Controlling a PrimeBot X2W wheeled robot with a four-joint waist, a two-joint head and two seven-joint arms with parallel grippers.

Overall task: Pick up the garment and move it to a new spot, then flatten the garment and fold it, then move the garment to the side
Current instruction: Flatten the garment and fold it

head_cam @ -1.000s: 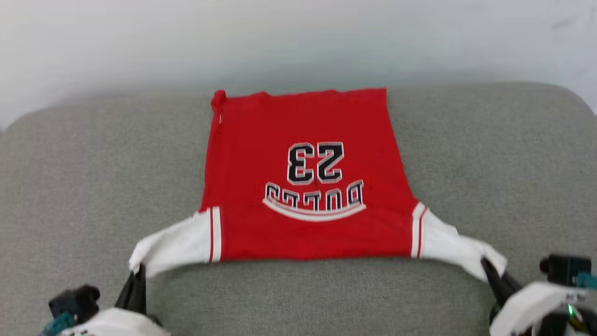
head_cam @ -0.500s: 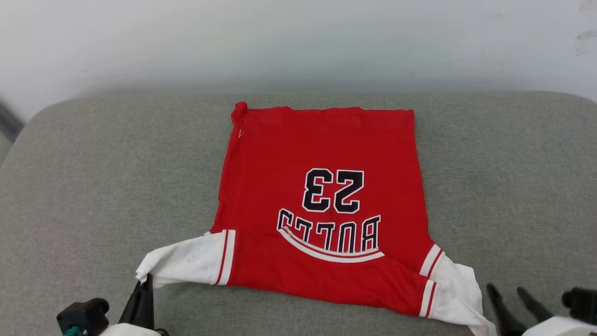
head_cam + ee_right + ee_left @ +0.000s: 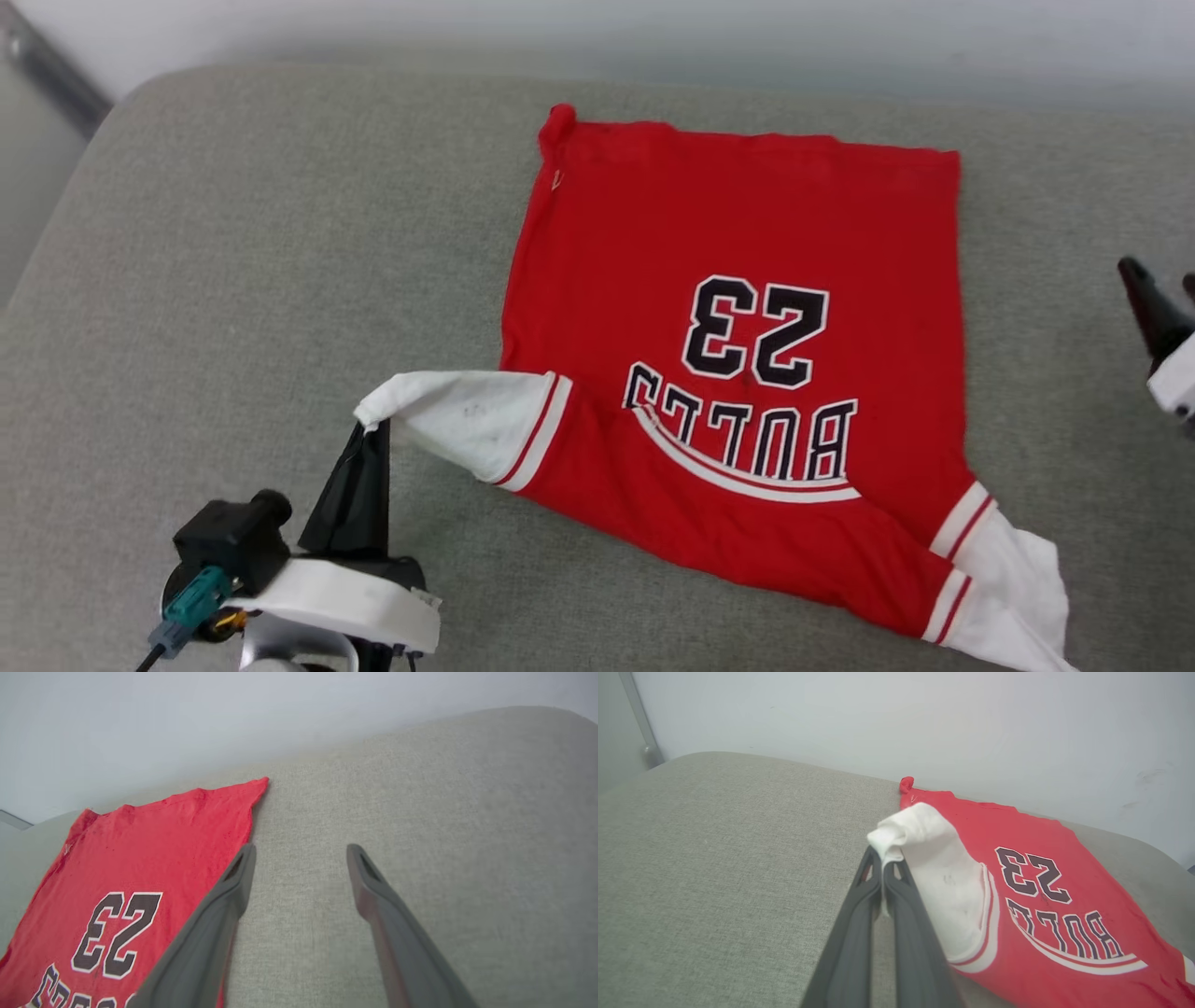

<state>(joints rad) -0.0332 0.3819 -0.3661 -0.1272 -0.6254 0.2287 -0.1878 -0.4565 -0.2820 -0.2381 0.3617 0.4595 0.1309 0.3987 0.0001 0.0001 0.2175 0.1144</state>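
Observation:
My right gripper grabs its bunched hem corner near the small tag (image 3: 559, 121) next, to move and fold the garment (image 3: 738, 308).
The garment (image 3: 738, 308), a red T-shirt printed "23" with white sleeves, lies spread on the grey cushion (image 3: 233, 261), hem toward the wall. My left gripper (image 3: 376, 431) is shut on the tip of the left white sleeve (image 3: 467, 420), which it holds lifted and drawn toward the body of the garment (image 3: 1055, 891); the left wrist view shows the sleeve (image 3: 934, 858) pinched between the fingers at my left gripper (image 3: 882, 856). My right gripper (image 3: 301, 849) hangs open over bare cushion just right of the garment (image 3: 140, 858). One right fingertip (image 3: 1144, 289) shows at the right edge. The right sleeve (image 3: 1013, 588) lies loose.
The grey cushion's (image 3: 444, 812) back edge meets a pale wall (image 3: 924, 728). A grey rail (image 3: 56, 75) runs down at the upper left corner. Bare cushion stretches to the left of the garment and in front of it.
My right gripper has opened, let go of the right sleeve and risen to beside the shirt's right edge. The left gripper has carried its sleeve inward. The camera has shifted.

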